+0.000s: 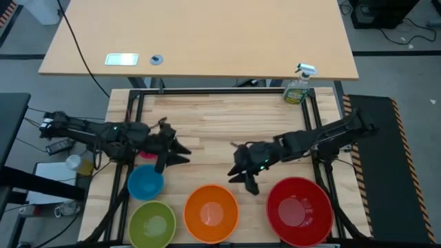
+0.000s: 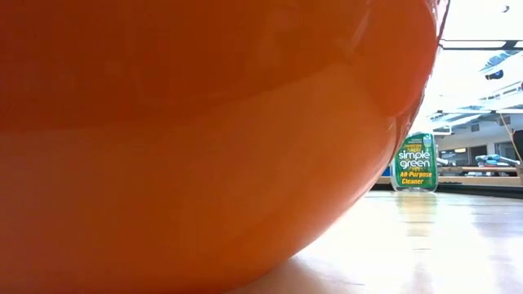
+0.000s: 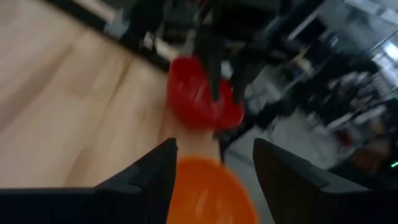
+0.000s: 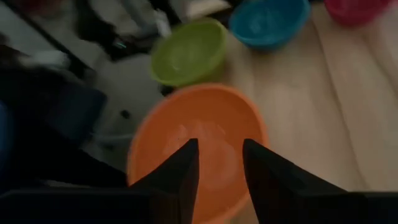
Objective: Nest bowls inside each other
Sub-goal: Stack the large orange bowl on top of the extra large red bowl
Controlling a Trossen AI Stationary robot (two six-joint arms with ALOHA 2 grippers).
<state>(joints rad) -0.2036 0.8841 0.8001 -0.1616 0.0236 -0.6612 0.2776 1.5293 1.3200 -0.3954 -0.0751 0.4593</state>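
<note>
The orange bowl needs to go inside the red bowl point(image 1: 300, 211). My right gripper should next grab the orange bowl by its rim point(image 1: 228, 193).
Four bowls stand on their bases along the table's near edge: blue point(image 1: 145, 182), lime green point(image 1: 151, 224), orange point(image 1: 211, 212) and red point(image 1: 299, 211). The pink bowl point(image 1: 147, 156) shows partly under my left arm, just beyond the blue one. My left gripper point(image 1: 180, 153) hovers open above bare table right of the pink and blue bowls, holding nothing. My right gripper point(image 1: 244, 180) hovers open just beyond the orange bowl's far rim point(image 4: 186, 118), between orange and red, also holding nothing. In the low view the orange bowl point(image 2: 204, 139) fills most of the picture.
A green spray bottle point(image 1: 298, 88) stands at the table's far right corner. Black frame rails point(image 1: 138, 110) run along the table's left, right and far sides. Bare wood lies in the table's middle and far part.
</note>
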